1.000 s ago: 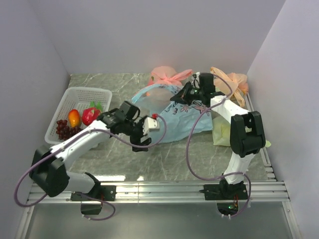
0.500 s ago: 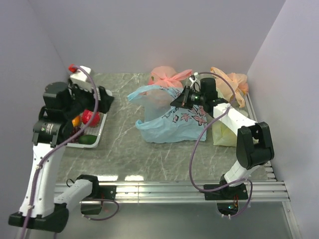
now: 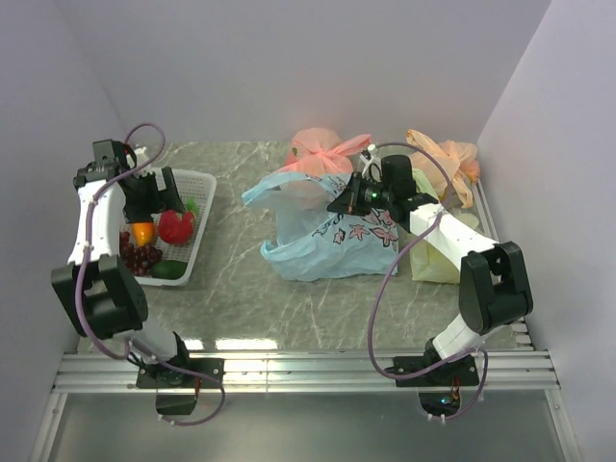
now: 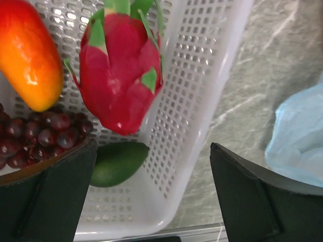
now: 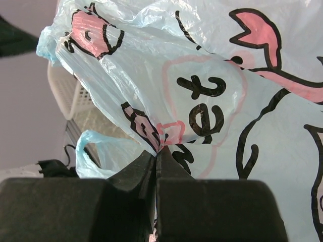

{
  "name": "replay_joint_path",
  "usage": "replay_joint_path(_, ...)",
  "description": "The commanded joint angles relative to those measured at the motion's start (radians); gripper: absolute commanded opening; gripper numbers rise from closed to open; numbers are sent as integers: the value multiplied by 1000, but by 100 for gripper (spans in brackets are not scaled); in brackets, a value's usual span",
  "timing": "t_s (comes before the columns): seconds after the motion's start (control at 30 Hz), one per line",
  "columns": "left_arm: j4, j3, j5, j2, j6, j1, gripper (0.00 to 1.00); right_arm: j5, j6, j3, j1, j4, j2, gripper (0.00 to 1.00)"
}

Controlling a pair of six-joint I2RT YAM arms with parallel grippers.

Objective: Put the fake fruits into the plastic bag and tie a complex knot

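Observation:
The left gripper needs to pick up the red dragon fruit by its green leaves next, so that its red body stays free to go into the bag.
The white basket at the left holds the red dragon fruit, the orange fruit, the grape bunch and the green fruit. My left gripper hovers open and empty just above them. In its wrist view the dragon fruit, orange fruit, grapes and green fruit lie ahead of the open gripper. The light blue bag lies mid-table. My right gripper is shut on its upper edge. The bag's handles hang loose, and no knot shows.
Two tied pink-orange bags sit at the back. A yellow-green bag lies right of the blue bag under my right arm. Walls close in left, back and right. A metal rail runs along the near edge.
My left arm has swung from beside the blue bag over to the basket and come down over the fruits. My right gripper keeps its pinch on the bag, which has shifted slightly.

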Motion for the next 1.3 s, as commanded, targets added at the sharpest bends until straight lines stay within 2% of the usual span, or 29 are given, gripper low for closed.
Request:
replay_joint_path(0.0,19,123,-30,72,41,-3,99,5,-62,20,12,-3,-42,0)
replay_joint_path(0.17,-4,353,-22,280,85,-11,99,-10,-75,34,12,-14,-24,0)
replay_joint_path(0.23,-22,430,-71,383,110,-33,99,-7,-78,42,12,-18,-11,0)
replay_joint_path(0.33,-9,464,-110,472,133,-53,99,-9,-81,55,12,-18,-2,0)
replay_joint_path(0.5,4,479,-147,564,136,-96,99,-3,-95,66,12,-29,7,0)
replay_joint_path(0.67,49,416,-234,609,122,-141,99,0,-96,69,11,-31,12,0)
replay_joint_path(0.9,72,349,-355,644,124,-147,97,8,-104,88,8,-40,25,0)
replay_joint_path(0.97,71,333,-349,650,118,-146,86,8,-101,91,8,-40,30,0)
replay_joint_path(1.0,60,335,-332,653,113,-147,75,6,-102,91,9,-40,32,0)
replay_joint_path(1.1,44,346,-297,655,95,-144,56,5,-95,92,8,-35,33,0)
replay_joint_path(1.13,43,356,-264,646,90,-144,44,5,-96,91,9,-35,30,0)
replay_joint_path(1.17,40,361,-250,621,81,-146,36,5,-93,92,6,-35,30,0)
replay_joint_path(1.2,34,373,-236,606,76,-146,20,5,-90,91,8,-35,26,0)
replay_joint_path(1.27,14,393,-190,562,61,-144,2,5,-75,91,9,-35,19,0)
